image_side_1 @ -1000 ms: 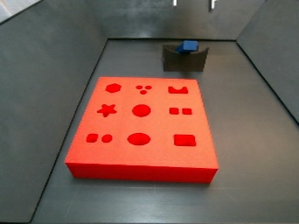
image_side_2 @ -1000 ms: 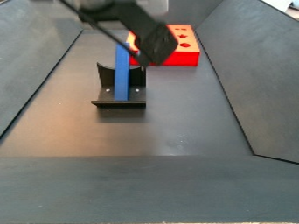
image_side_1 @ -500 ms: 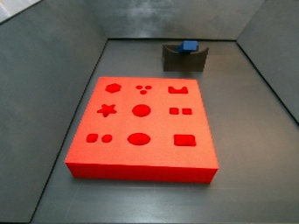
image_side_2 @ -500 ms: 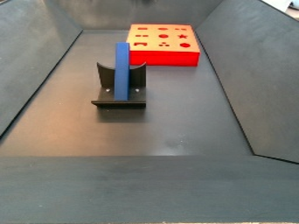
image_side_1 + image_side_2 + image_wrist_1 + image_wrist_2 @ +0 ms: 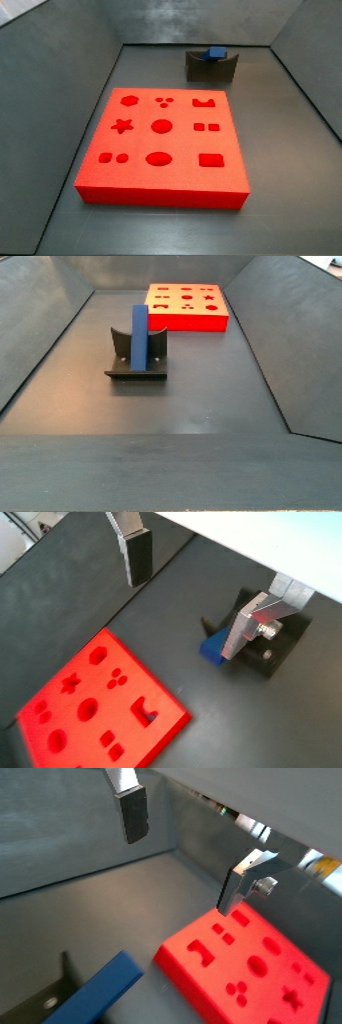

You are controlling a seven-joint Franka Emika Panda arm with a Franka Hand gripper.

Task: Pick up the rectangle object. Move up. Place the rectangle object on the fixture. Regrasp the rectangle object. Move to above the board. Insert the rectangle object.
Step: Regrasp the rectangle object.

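Note:
My gripper takes hold of the blue rectangle object by its upper part [image 5: 217, 52] next, to insert it into the red board [image 5: 162, 146].
The blue bar lies tilted in the dark grey fixture [image 5: 136, 364] in a side view; its square end [image 5: 214, 53] shows on the fixture [image 5: 210, 68] at the far end in a side view. The red board [image 5: 162, 146] with shaped holes lies flat on the floor. My gripper [image 5: 190, 592] is open and empty, high above the floor, out of both side views. In a wrist view the blue bar [image 5: 214, 647] lies partly behind one finger, with the board [image 5: 96, 702] beside it. In a wrist view the bar [image 5: 96, 991] and board [image 5: 249, 968] lie below the gripper [image 5: 182, 856].
Dark sloping walls [image 5: 60, 70] enclose the grey floor [image 5: 174, 406]. The fixture stands near one end wall and the board near the other.
One second ago the arm and gripper were beside the bar on the fixture in a side view. The arm has since risen out of both side views, leaving the bar resting aslant in the fixture.

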